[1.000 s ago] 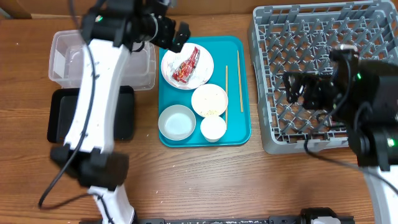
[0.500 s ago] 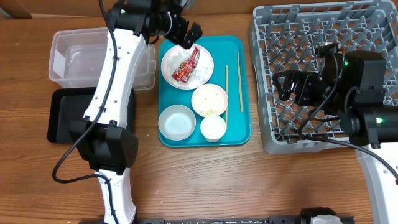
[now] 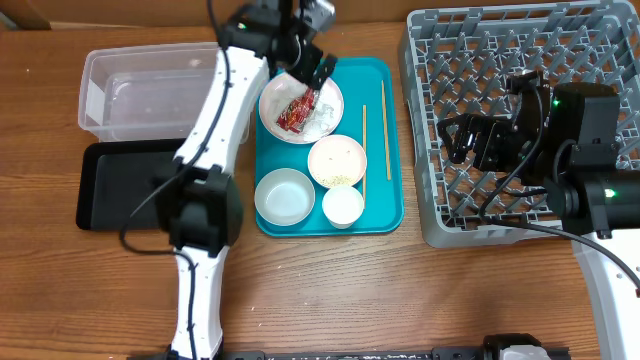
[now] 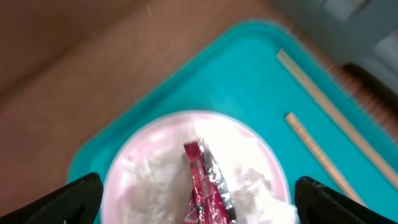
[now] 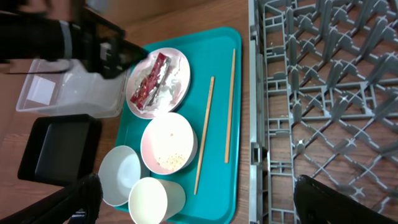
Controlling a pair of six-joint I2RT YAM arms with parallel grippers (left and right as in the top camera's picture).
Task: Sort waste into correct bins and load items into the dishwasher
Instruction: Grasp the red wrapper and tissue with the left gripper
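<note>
Next, my left gripper takes hold of the red wrapper across its width together with the white tissue beneath, to sort both into the clear tub.
The pale-pink plate sits at the back of the teal tray and holds the red wrapper and the white tissue. My left gripper is open just above the plate's far edge. In the left wrist view its fingers straddle the wrapper and touch nothing. A pale bowl with rice grains, a grey-blue bowl, a white cup and two chopsticks lie on the tray. My right gripper is open and empty over the left part of the grey dish rack.
The clear tub and the black tray stand left of the teal tray. The right wrist view shows the rack's edge close beside the teal tray. My left arm's white links cross over the tub and black tray.
My left arm has swung slightly right and mostly down, bringing its open gripper to just above the plate and wrapper. The right gripper shifted slightly left early on, then stayed still.
</note>
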